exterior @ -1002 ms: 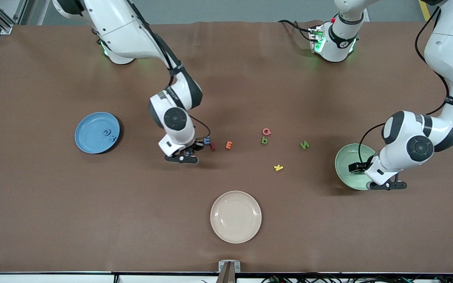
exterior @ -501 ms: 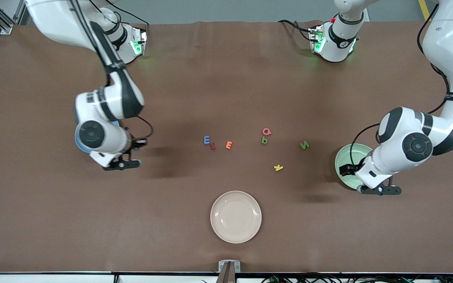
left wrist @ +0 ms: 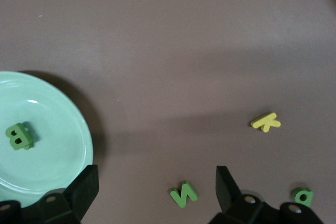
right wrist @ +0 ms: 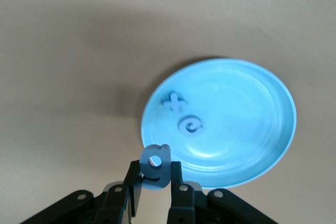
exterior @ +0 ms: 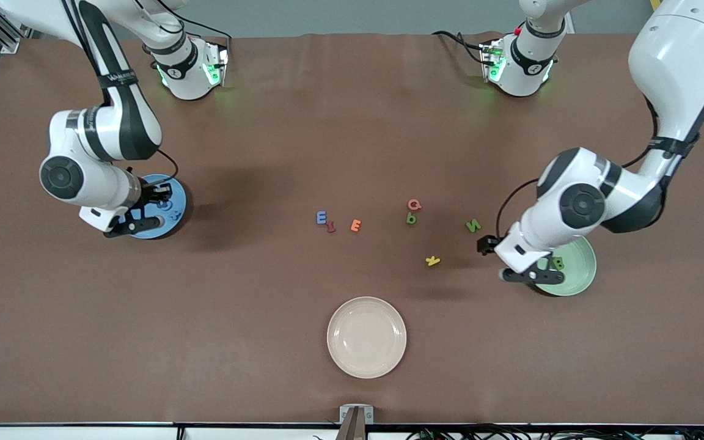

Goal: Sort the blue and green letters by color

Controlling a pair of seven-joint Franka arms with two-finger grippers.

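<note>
The blue letter g hangs over the blue plate's rim, so my right gripper moves it toward the plate's middle before releasing the letter.
My right gripper hangs over the blue plate, shut on a blue letter g. A blue x and a blue G lie in that plate. A blue E lies mid-table. My left gripper is open over the bare table beside the green plate, which holds a green B. A green N lies just past its open fingertips. A green b lies toward the table's middle.
A red letter and an orange E lie beside the blue E. A pink a lies just behind the green b. A yellow letter lies near the left gripper. A cream plate sits nearer the camera.
The right arm swung from the middle letters to over the blue plate, carrying the blue g. The left arm moved off the green plate toward the N, uncovering the B.
</note>
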